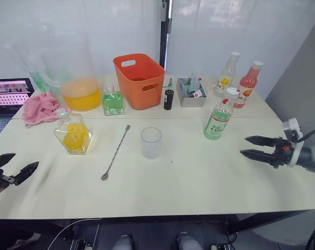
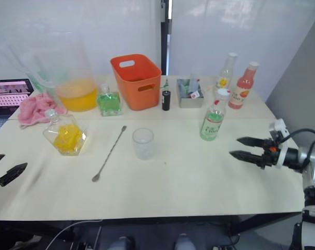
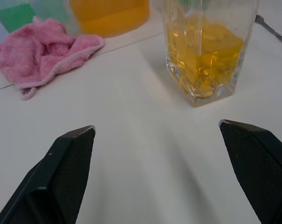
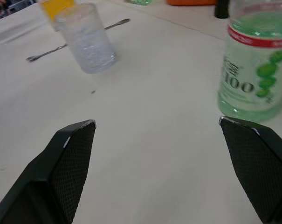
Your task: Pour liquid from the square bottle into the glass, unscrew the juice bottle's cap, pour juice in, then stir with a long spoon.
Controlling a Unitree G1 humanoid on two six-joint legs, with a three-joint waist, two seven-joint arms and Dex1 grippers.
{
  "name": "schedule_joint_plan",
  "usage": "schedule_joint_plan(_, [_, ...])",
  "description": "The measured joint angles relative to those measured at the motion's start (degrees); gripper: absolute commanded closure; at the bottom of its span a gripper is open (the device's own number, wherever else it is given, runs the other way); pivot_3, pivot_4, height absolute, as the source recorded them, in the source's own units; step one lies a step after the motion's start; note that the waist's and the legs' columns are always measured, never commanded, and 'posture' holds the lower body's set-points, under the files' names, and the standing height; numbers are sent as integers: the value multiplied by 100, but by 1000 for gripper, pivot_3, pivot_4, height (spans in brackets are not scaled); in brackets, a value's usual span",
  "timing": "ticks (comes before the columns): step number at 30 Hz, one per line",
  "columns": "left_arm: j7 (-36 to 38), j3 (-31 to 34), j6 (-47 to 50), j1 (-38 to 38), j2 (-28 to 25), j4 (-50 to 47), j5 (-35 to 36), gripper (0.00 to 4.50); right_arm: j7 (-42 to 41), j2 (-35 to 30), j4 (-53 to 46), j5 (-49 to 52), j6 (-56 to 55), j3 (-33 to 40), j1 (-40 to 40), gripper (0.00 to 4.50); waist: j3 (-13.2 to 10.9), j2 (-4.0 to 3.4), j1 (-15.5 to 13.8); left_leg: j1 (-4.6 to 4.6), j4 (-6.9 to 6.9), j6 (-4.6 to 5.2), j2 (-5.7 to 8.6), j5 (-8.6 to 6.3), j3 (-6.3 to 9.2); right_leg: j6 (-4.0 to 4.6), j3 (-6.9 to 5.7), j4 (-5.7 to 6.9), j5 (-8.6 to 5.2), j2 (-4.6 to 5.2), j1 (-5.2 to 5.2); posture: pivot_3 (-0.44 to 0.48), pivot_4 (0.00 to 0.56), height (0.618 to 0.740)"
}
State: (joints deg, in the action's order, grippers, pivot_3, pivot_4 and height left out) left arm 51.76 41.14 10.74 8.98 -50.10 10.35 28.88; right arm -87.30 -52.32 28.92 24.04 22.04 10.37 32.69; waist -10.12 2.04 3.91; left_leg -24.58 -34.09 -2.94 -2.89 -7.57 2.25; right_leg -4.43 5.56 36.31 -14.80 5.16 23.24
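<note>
I need to grip the square bottle by its body (image 1: 75, 137) with my left gripper next, so its stoppered neck stays free for my right gripper to pull the stopper out before pouring into the glass (image 1: 151, 142).
The square bottle (image 1: 73, 134) with yellow liquid stands upright at the left of the table. A clear glass (image 1: 151, 142) with ice in it sits at the middle. The long spoon (image 1: 115, 152) lies flat between them. The juice bottle (image 1: 219, 116), capped in white with a green-and-white label, stands right of the glass. My left gripper (image 1: 12, 166) hovers open near the table's front left, well short of the square bottle (image 3: 206, 51). My right gripper (image 1: 250, 146) is open at the right edge, pointing toward the juice bottle (image 4: 255, 70) and the glass (image 4: 87, 38), with nothing between its fingers.
Along the back stand a big pitcher (image 1: 76, 73) of orange liquid, a small green-liquid bottle (image 1: 112, 100), an orange basket (image 1: 139, 80), a grey box (image 1: 191, 92), a yellow-label bottle (image 1: 227, 73) and a red-liquid bottle (image 1: 248, 83). A pink cloth (image 1: 40, 108) lies far left beside a screen (image 1: 10, 95).
</note>
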Motion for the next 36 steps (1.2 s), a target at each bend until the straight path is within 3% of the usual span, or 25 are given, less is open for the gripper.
schedule_joint_plan(5, [-537, 253, 607, 462, 652, -1198, 353, 0, -18, 135, -1033, 207, 457, -318, 8, 16, 0, 3, -30, 0, -2, -2, -1, -1, 0, 1, -1, -5, 0, -1, -1, 0, 150, 738])
schedule_joint_plan(10, [-1819, 453, 840, 803, 1768, -2668, 488, 0, 69, 554, -2252, 582, 686, -553, 14, 16, 0, 7, -102, -5, -15, -2, 3, -1, 0, -2, 0, -12, 2, 2, -8, 0, 150, 738])
schedule_joint_plan(13, [-2513, 266, 847, 1006, 2595, -3384, 408, 0, 120, 697, -2645, 726, 782, -655, 82, 16, 2, 11, -140, -8, -23, -1, 5, 0, -4, -6, 3, -17, 4, 2, -11, 0, 150, 738])
schedule_joint_plan(16, [-3032, -8, 854, 1050, 3032, -3739, 236, 0, 141, 794, -2739, 845, 835, -767, 252, 16, 2, 15, -182, -8, -39, -2, 3, -1, 3, -3, 0, -10, 7, -3, -13, 0, 150, 738])
schedule_joint_plan(24, [-3617, -741, 763, 645, 3249, -3818, -271, 0, 230, 792, -2854, 888, 835, -755, 273, 16, 4, 18, -186, -18, -67, -7, 6, -5, 4, -1, 0, -13, 10, -1, -18, 0, 150, 738])
schedule_joint_plan(29, [-3800, -1258, 600, -77, 3225, -3344, -711, 0, 253, 584, -2939, 876, 765, -701, -144, 16, 4, 19, -245, -29, -70, -6, 8, -4, 5, -9, 0, -17, 14, -2, -14, 0, 150, 738])
schedule_joint_plan(36, [-3768, -1533, 568, -988, 3044, -2513, -764, 0, 355, 329, -2968, 880, 602, -417, -498, 16, 5, 20, -248, -30, -69, -5, 6, -3, 8, -12, -2, -19, 16, -5, -13, 0, 150, 738])
